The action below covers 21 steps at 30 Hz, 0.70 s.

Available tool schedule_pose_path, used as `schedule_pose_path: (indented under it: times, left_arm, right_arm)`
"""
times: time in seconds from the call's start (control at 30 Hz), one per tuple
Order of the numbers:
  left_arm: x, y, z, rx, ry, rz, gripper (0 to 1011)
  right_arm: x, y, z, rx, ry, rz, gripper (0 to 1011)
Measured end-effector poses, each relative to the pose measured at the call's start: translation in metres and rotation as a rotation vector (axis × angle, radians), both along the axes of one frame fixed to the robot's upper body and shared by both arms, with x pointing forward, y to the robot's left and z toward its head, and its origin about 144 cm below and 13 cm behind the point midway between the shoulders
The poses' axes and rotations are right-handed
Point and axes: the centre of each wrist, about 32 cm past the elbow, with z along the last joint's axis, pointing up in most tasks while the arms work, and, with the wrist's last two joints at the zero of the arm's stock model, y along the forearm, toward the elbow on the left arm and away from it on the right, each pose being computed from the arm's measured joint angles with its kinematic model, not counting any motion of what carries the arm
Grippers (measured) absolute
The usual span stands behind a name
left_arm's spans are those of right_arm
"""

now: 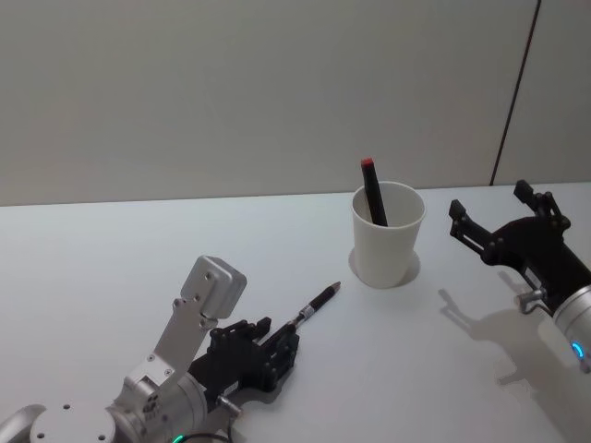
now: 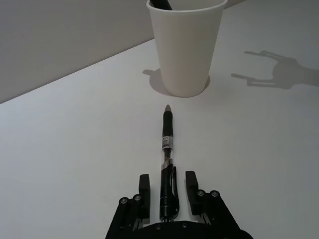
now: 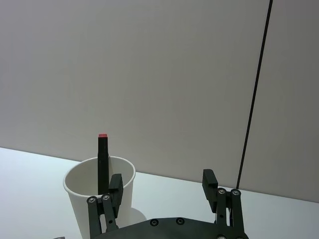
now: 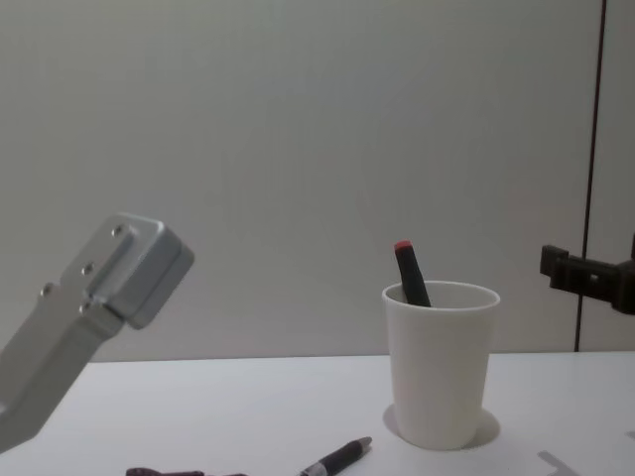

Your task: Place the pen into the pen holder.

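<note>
The black pen needs to go into the pen holder (image 2: pixel 185 50). My left gripper will grab the pen by its clip end (image 2: pixel 169 191) next.
A black pen (image 1: pixel 314 303) with a clear barrel lies flat on the white table, its tip toward the pen holder (image 1: pixel 388 235), a white paper cup. My left gripper (image 2: pixel 168 191) is open, low on the table, one finger on each side of the pen's (image 2: pixel 167 134) clip end, with small gaps. A black marker with a red cap (image 1: pixel 373 192) leans inside the pen holder (image 2: pixel 184 50). My right gripper (image 1: pixel 492 205) is open and holds nothing, raised to the right of the pen holder (image 3: pixel 82 199).
The white table (image 1: pixel 111 249) stretches to the left and in front of the cup, bare but for the pen and my left gripper. A grey wall stands behind it, with a dark vertical seam (image 1: pixel 517 88) at the right. The left arm's silver link (image 4: pixel 99 297) rises at the near left.
</note>
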Motion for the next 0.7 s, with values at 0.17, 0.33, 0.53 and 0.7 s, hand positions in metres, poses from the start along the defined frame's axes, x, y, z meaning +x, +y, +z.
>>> schedule_pose_path:
  times: [0.17, 0.33, 0.53, 0.7]
  left_arm:
    - [-0.0001, 0.0001, -0.0002, 0.001, 0.0, 0.001, 294]
    - [-0.0001, 0.0001, -0.0002, 0.002, -0.001, 0.002, 180]
    - [-0.0001, 0.0001, -0.0001, 0.002, -0.002, 0.002, 173]
    - [-0.0002, 0.0001, -0.0002, 0.002, -0.002, 0.002, 173]
  right_arm:
    - [0.0, 0.0, 0.0, 0.0, 0.0, 0.0, 1001]
    - [0.0, 0.0, 0.0, 0.0, 0.0, 0.0, 1001]
    - [0.0, 0.0, 0.0, 0.0, 0.0, 0.0, 1001]
    - [0.0, 0.0, 0.0, 0.0, 0.0, 0.0, 1001]
